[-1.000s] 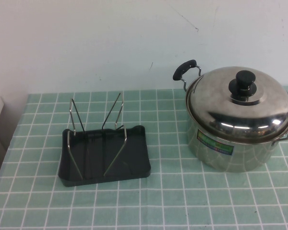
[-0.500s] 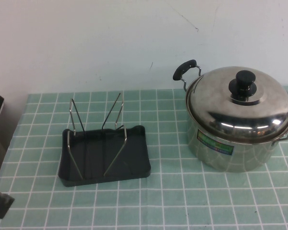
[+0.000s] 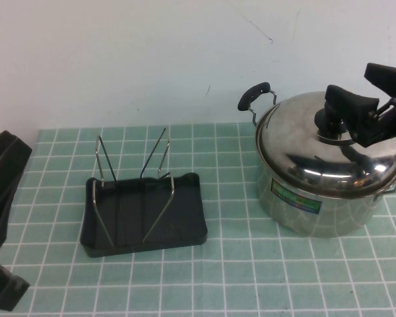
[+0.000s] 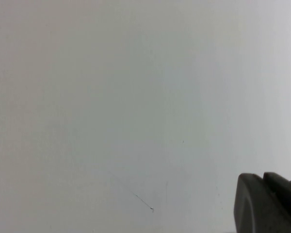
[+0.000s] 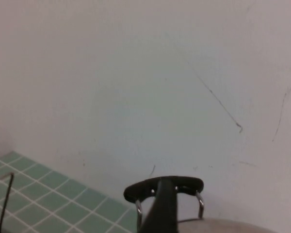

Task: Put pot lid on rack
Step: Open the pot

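Observation:
The lid's steel dome (image 3: 303, 153) is wide and sloping, so my right gripper next needs to grab the lid by its narrow black knob (image 3: 330, 122).
The pot lid (image 3: 330, 148), shiny steel with a black knob (image 3: 325, 119), lies on the steel pot (image 3: 317, 208) at the right. The rack (image 3: 145, 214), a dark tray with wire V dividers, stands left of centre and holds nothing. My right gripper (image 3: 366, 89) is open just above the lid, one finger (image 3: 346, 104) over the knob, touching nothing. The right wrist view shows one finger (image 5: 162, 211), the pot's far handle (image 5: 165, 187) and the lid's edge (image 5: 223, 225). My left gripper (image 3: 5, 178) is a dark shape at the table's left edge, far from the rack.
Green tiled cloth (image 3: 237, 277) covers the table, with a white wall (image 3: 152, 59) close behind. The pot's black handle (image 3: 254, 94) sticks out at the back left. A gap of cloth separates rack and pot. The left wrist view shows only wall and a finger (image 4: 266, 204).
My right gripper has come into view from the right and now hovers over the lid's knob. My left arm has come down further into view at the left edge. Lid, pot and rack have not moved.

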Motion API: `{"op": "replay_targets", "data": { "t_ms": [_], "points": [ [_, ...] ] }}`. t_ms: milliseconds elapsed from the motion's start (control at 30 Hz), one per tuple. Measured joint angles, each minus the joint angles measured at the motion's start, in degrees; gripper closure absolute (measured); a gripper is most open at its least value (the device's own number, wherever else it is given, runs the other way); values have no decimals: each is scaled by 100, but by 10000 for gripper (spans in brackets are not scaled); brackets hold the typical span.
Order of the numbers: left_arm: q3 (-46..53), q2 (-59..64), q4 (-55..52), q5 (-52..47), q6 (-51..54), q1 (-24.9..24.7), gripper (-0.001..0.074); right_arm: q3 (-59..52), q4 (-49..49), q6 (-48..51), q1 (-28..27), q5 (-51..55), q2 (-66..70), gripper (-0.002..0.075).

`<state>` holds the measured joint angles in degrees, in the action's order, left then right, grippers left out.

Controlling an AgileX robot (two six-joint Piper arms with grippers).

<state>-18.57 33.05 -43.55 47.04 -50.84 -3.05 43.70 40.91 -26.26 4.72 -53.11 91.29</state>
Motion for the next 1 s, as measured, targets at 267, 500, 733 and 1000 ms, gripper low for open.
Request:
{"op": "replay_targets", "data": {
  "t_ms": [267,500,733,1000],
  "points": [
    [0,0,-313,-34,-249,0,738,629,242,-97,0,278,901,39],
    [0,0,-387,-34,-545,0,738,725,242,-111,0,290,1316,141],
    [0,0,-387,-34,-841,0,738,735,291,-39,22,20,1360,386],
    [0,0,-390,-34,-2389,0,738,735,200,372,22,-868,1254,386]
  ]
}}
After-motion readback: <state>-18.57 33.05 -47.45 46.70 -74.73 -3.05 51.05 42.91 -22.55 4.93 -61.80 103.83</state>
